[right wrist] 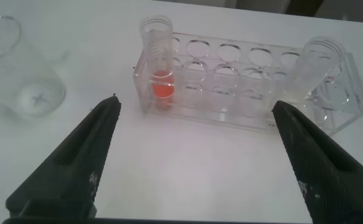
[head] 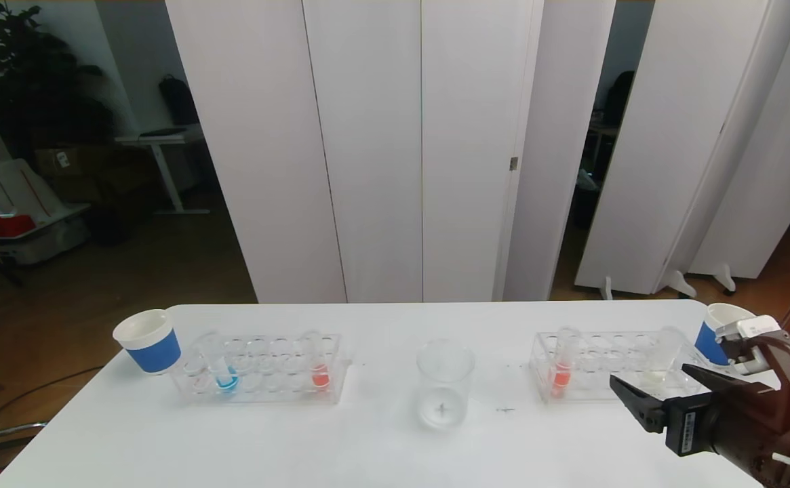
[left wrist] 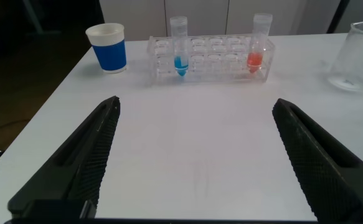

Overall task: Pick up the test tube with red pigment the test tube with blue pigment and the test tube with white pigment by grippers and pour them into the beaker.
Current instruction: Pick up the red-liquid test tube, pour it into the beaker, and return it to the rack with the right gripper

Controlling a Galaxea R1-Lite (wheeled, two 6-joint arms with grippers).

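Next, my right gripper grabs the red tube by its upper part just under the tube's rim (head: 567, 346), since the rack (head: 611, 366) surrounds its lower half.
The clear beaker (head: 443, 393) stands at mid-table. A left rack (head: 259, 373) holds the test tube with blue pigment (head: 225, 376) and a test tube with red pigment (head: 320, 373). A right rack (head: 611, 366) holds another red tube (head: 561, 373) and the tilted test tube with white pigment (head: 662, 359). My right gripper (head: 647, 378) hovers open just in front of the right rack, nothing between its fingers. In the right wrist view, the red tube (right wrist: 159, 62) and white tube (right wrist: 312, 71) lie beyond the gripper (right wrist: 195, 102). My left gripper (left wrist: 195, 106) is open and empty, well short of the blue tube (left wrist: 180, 50).
A blue paper cup (head: 149, 341) stands at the table's far left corner beside the left rack. Another blue cup (head: 717, 332) stands at the far right, behind my right arm. White partition panels stand beyond the table's far edge.
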